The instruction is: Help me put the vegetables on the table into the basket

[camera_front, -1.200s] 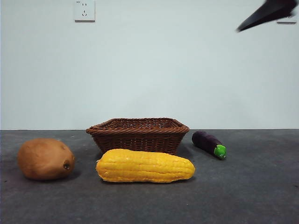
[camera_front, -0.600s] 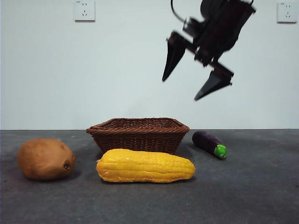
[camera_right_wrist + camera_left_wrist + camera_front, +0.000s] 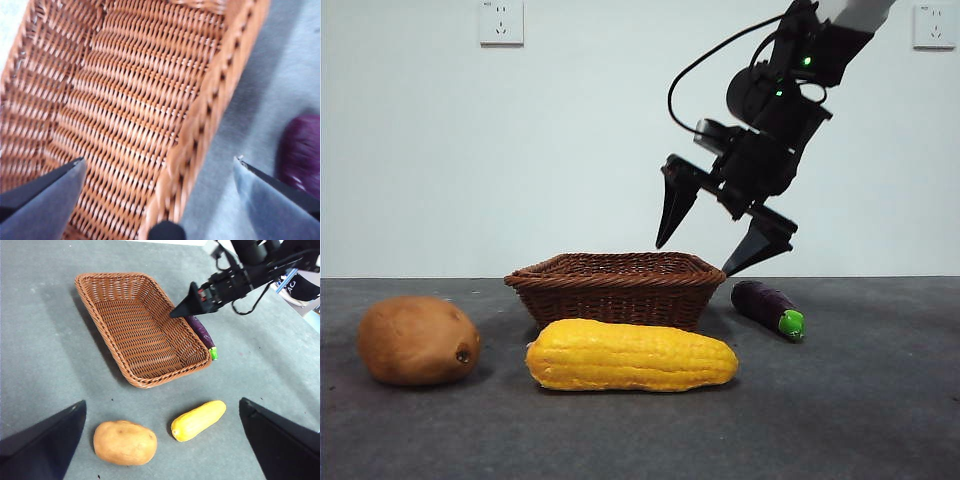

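The basket (image 3: 615, 288) should be grabbed by its woven rim (image 3: 705, 274) next with the robot's right gripper, which will then hold it while the left gripper brings the vegetables to it.
On the table (image 3: 860, 420) lie a brown potato (image 3: 418, 340) at the left and a yellow corn cob (image 3: 632, 356) in front of the woven basket (image 3: 615, 288). A purple eggplant (image 3: 767, 308) with a green cap rests beside the basket's right wall. My right gripper (image 3: 698, 255) hangs open just above the basket's right rim (image 3: 210, 100), with the eggplant (image 3: 302, 147) by one jaw. Nothing is between its jaws. High over the table, my left gripper (image 3: 162, 402) is open and empty, looking down on the potato (image 3: 125, 442), corn cob (image 3: 198, 420), basket (image 3: 100, 322) and eggplant (image 3: 202, 332).
A white wall with two sockets (image 3: 501, 22) stands behind the table. The basket holds nothing. In the left wrist view the right arm (image 3: 240, 277) reaches in over the middle of the basket's right side.
The right arm has swung down from the top right corner to just above the basket's right rim, jaws open. The vegetables and basket have not moved.
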